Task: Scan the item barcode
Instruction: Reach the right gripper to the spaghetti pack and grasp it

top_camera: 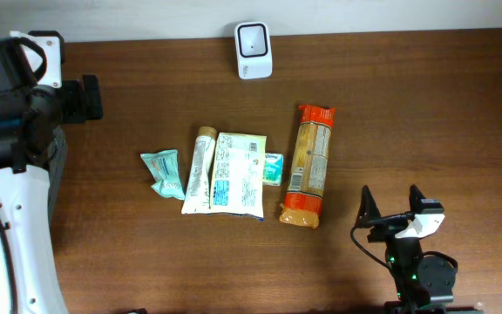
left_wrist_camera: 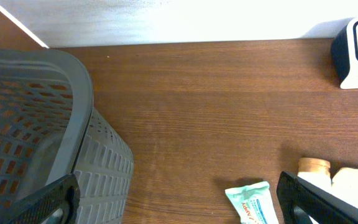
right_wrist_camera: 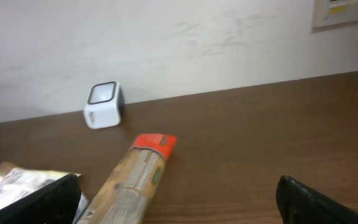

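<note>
Next, my right gripper grabs the long pack around its middle. This keeps the long orange-ended pack's barcode uncovered to scan at the scanner.
A white barcode scanner stands at the table's far edge, also seen as the scanner and the scanner. Several items lie in a row mid-table: a teal packet, a tube, a white pouch, a small tissue pack and a long orange-ended pack. My right gripper is open and empty near the front edge, right of the long pack. My left gripper hangs open and empty, high over the table's left side, with the grey basket below it.
A grey perforated basket stands at the table's left end, partly under the left arm. A pale wall runs along the table's far edge behind the scanner.
</note>
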Motion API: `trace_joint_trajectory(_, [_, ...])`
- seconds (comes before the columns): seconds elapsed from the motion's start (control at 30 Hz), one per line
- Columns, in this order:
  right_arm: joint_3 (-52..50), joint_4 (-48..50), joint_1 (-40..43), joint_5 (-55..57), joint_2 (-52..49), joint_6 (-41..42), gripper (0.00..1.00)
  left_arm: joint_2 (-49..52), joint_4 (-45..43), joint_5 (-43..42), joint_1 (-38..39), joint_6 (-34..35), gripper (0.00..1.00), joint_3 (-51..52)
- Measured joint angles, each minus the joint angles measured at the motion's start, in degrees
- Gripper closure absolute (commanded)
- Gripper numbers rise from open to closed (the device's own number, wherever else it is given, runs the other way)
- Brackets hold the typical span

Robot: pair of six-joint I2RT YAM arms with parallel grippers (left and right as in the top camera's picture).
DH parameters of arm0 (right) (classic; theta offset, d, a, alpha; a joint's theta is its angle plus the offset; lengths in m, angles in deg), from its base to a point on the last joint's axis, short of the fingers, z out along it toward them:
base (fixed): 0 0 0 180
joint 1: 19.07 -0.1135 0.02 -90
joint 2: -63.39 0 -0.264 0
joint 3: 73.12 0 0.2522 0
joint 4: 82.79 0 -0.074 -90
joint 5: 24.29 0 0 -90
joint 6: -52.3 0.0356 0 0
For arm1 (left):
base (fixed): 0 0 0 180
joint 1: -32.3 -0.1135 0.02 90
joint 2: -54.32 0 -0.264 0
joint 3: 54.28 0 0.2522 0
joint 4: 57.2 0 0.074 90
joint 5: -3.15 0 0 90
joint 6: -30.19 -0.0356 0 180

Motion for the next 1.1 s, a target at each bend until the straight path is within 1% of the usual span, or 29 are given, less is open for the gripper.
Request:
trace_joint_trajectory(0.1, [0.5, -0.3, 0.0, -5.5, -1.1, 0.0, 0.01, 0.0, 0.0, 0.0, 0.0, 0.0, 0.01, 0.0])
trace_joint_trajectory(0.2, [6.3, -4.7, 0.0, -9.8, -6.1, 0.0, 0.01, 0.0, 0.0, 0.0, 0.0, 0.0, 0.01, 0.0])
trace_joint_trajectory(0.3, [21.4, -12.5, 0.0, -12.7, -16.7, 0.0, 0.01, 0.0, 0.0, 0.0, 0.0, 0.0, 0.01, 0.0])
trace_joint_trajectory(0.33, [26.1, -16.7, 0.0, -13.1, -19.9, -0.3, 0.01, 0.0, -0.2, 0.0, 0.0, 0.0, 0.01, 0.0])
trace_joint_trajectory(0.43, [44.0, -31.5, 0.0, -14.1, -35.2, -1.3, 0.01, 0.0, 0.0, 0.0, 0.0, 0.0, 0.01, 0.0])
trace_joint_trajectory(0.5, [53.8, -40.8, 0.0, -15.0, -44.9, -1.5, 0.01, 0.0, 0.0, 0.0, 0.0, 0.0, 0.01, 0.0])
trace_joint_trajectory(0.53, [58.6, -43.8, 0.0, -16.1, -50.4, -1.5, 0.01, 0.0, -0.1, 0.0, 0.0, 0.0, 0.01, 0.0])
trace_joint_trajectory(0.6, [64.3, -45.2, -0.1, -18.1, -59.3, -1.5, 0.01, 0.0, 0.0, 0.0, 0.0, 0.0, 0.01, 0.0])
trace_joint_trajectory(0.67, [65.5, -45.0, -0.1, -19.0, -64.6, -1.6, 0.02, 0.0, 0.0, 0.0, 0.0, 0.0, 0.01, 0.0])
trace_joint_trajectory(0.7, [65.6, -45.2, -0.1, -19.3, -67.6, -1.7, 0.05, 0.0, 0.0, 0.0, 0.0, 0.0, 0.01, 0.0])
trace_joint_trajectory(0.73, [65.7, -45.9, -0.1, -19.5, -72.7, -1.8, 0.08, 0.0, 0.0, 0.0, 0.0, 0.0, 0.01, 0.0])
trace_joint_trajectory(0.77, [65.7, -46.3, -0.1, -19.8, -75.6, -1.9, 0.08, 0.0, 0.0, 0.0, 0.0, 0.0, 0.01, 0.0])
trace_joint_trajectory(0.8, [65.8, -46.8, -0.1, -20.9, -80.8, -1.9, 0.10, 0.0, 0.0, 0.0, 0.0, 0.0, 0.01, 0.0])
trace_joint_trajectory(0.83, [65.8, -46.8, -0.1, -22.0, -81.8, -2.0, 0.12, 0.0, 0.0, 0.0, 0.0, 0.0, 0.01, 0.0])
trace_joint_trajectory(0.87, [65.8, -46.8, -0.1, -22.9, -87.5, -2.3, 0.14, 0.0, 0.0, 0.0, 0.0, 0.0, 0.01, 0.0])
trace_joint_trajectory(0.9, [65.8, -46.6, -0.1, -24.8, -90.9, -2.9, 0.18, 0.0, 0.0, 0.0, 0.0, 0.0, 0.01, 0.0])
trace_joint_trajectory(1.0, [65.8, -43.8, -0.1, -29.1, -101.8, -3.6, 0.25, 0.0, -0.1, 0.0, 0.0, 0.0, 0.01, 0.0])
trace_joint_trajectory(1.07, [65.8, -41.1, -0.1, -31.1, -106.3, -3.9, 0.27, 0.0, 0.0, 0.0, 0.0, 0.0, 0.01, 0.0])
trace_joint_trajectory(1.1, [65.8, -40.1, -0.1, -31.7, -107.6, -4.0, 0.29, 0.0, 0.0, 0.0, 0.0, 0.0, 0.01, 0.0])
